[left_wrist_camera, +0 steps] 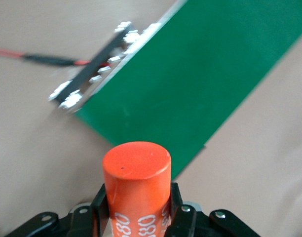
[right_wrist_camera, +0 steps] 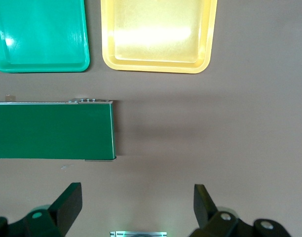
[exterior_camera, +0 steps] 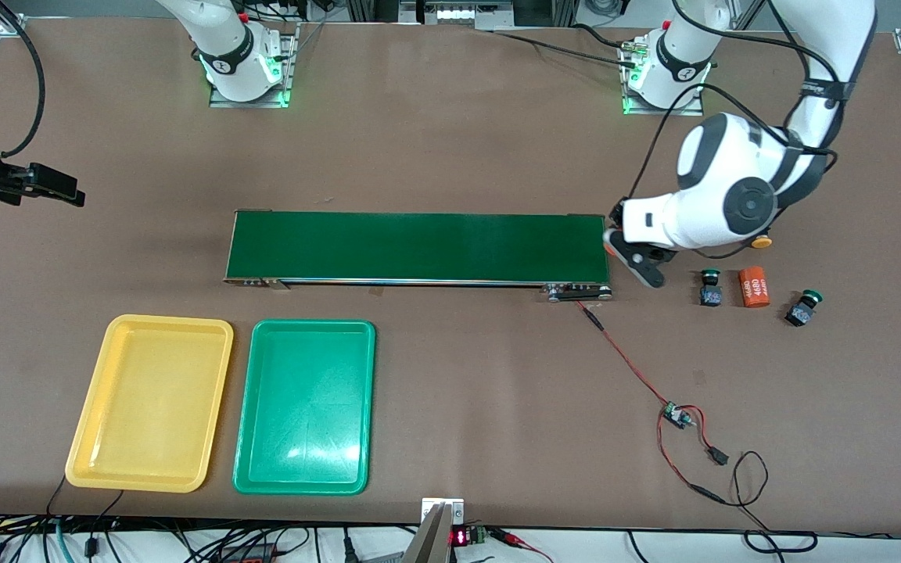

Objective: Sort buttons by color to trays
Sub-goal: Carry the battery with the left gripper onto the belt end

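The orange cylinder [left_wrist_camera: 137,190] hangs short of the conveyor belt's end [left_wrist_camera: 124,118] and would miss if released now. The cylinder should go about 7 cm across, over the belt, and about 5 cm down with my left gripper next, before its release.
Two green-capped buttons [exterior_camera: 710,288] [exterior_camera: 804,307] lie on the table at the left arm's end, an orange "4680" cylinder [exterior_camera: 753,286] between them. A yellow-orange button cap [exterior_camera: 762,242] peeks out from under the left arm. My left gripper [exterior_camera: 638,266] [left_wrist_camera: 136,197] hangs by the conveyor's end, shut on another orange cylinder [left_wrist_camera: 136,173]. The yellow tray [exterior_camera: 149,403] [right_wrist_camera: 156,34] and green tray [exterior_camera: 306,407] [right_wrist_camera: 40,34] sit side by side, nearer the front camera than the belt, with nothing in them. My right gripper [right_wrist_camera: 136,207] [exterior_camera: 67,191] waits high, open, holding nothing.
The long dark green conveyor belt [exterior_camera: 419,246] [left_wrist_camera: 200,79] [right_wrist_camera: 47,131] lies across the middle of the table. Red and black wires with a small circuit board [exterior_camera: 676,414] run from its end toward the front edge.
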`<control>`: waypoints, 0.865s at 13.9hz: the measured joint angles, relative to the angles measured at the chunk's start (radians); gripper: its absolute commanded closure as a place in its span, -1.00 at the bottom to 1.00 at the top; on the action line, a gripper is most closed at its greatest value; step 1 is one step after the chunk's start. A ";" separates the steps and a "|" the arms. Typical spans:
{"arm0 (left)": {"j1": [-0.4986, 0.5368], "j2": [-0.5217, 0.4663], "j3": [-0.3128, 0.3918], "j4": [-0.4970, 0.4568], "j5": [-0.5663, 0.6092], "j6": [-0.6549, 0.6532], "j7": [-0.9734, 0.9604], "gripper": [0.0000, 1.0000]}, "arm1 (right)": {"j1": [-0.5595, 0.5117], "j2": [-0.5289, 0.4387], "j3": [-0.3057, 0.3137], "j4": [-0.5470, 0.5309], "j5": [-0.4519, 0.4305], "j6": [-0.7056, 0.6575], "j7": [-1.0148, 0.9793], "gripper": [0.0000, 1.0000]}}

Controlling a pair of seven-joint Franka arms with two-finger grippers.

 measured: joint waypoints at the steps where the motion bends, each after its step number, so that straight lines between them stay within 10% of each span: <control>1: -0.009 0.002 -0.010 -0.004 0.000 0.000 0.046 1.00 | 0.000 0.000 0.000 0.000 0.000 0.000 0.000 -1.00; 12: -0.066 0.098 -0.036 -0.012 0.172 0.242 0.537 1.00 | 0.000 0.002 0.000 0.000 0.000 0.000 0.000 -1.00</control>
